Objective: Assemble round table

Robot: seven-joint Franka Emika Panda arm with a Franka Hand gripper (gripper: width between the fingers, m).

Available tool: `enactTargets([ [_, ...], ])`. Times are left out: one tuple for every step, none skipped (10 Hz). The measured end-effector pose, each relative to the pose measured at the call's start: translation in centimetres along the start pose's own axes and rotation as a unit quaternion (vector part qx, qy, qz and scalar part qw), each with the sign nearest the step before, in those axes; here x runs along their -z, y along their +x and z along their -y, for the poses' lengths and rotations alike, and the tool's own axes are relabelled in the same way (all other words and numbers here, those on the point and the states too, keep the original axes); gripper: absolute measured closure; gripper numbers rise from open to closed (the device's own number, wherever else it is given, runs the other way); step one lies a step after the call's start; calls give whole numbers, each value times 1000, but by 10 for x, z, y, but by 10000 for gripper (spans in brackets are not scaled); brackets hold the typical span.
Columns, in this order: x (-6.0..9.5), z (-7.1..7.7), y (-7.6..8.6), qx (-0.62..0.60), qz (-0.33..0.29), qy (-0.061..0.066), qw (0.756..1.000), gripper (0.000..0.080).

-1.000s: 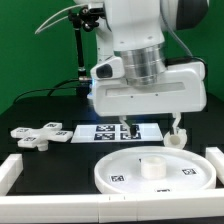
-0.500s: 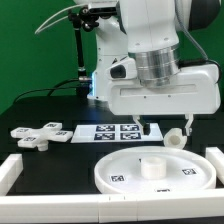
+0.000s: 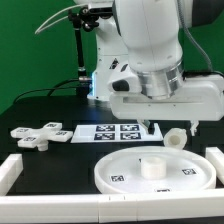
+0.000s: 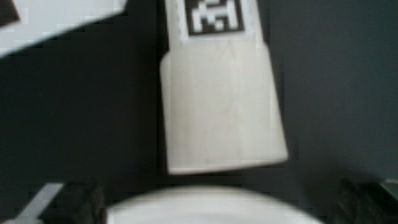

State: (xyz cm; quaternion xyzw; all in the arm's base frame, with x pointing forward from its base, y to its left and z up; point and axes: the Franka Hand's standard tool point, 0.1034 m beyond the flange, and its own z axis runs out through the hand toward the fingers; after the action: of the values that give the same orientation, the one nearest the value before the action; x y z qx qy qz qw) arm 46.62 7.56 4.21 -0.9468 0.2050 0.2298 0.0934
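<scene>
My open fingers are above the white leg's wide end, so closing now would miss the leg. My gripper lowers first, then closes on the leg.
The large rimmed round disc (image 3: 128, 176) lies at the front with a short hub (image 3: 153, 167) at its centre. The cross-shaped foot piece (image 3: 40, 133) lies at the exterior view's left. The short cylindrical leg (image 3: 176, 139) lies on its side behind the disc on the exterior view's right. My gripper (image 3: 170, 128) is open just above it, one finger on each side, not touching. In the wrist view the disc's round white rim (image 4: 222, 202) shows at the bottom edge, as do my gripper's (image 4: 217, 208) dark fingers (image 4: 63, 200), both blurred.
The marker board (image 3: 110, 133) lies behind the disc. White border rails run along the front left (image 3: 12, 172) and the right (image 3: 214, 160). In the wrist view the leg, a white straight bar (image 4: 222, 105) with a tag at its end, lies beyond the disc's rim.
The arm has moved toward the exterior view's right and a little lower, bringing the open fingers from over the marker board to either side of the leg. The parts have not moved.
</scene>
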Motion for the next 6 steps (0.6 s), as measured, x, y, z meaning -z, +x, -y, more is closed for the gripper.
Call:
enactTargets([
  [2, 3, -1, 1, 31, -3, 1000, 151],
  [4, 2, -3, 3, 58, -6, 998, 151],
  [3, -1, -7, 6, 96, -11, 995, 151],
  [1, -3, -7, 5, 135, -15, 991, 151],
  [-1, -4, -5, 5, 162, -16, 987, 151],
  [-6, -5, -3, 9, 179, -17, 984, 151],
])
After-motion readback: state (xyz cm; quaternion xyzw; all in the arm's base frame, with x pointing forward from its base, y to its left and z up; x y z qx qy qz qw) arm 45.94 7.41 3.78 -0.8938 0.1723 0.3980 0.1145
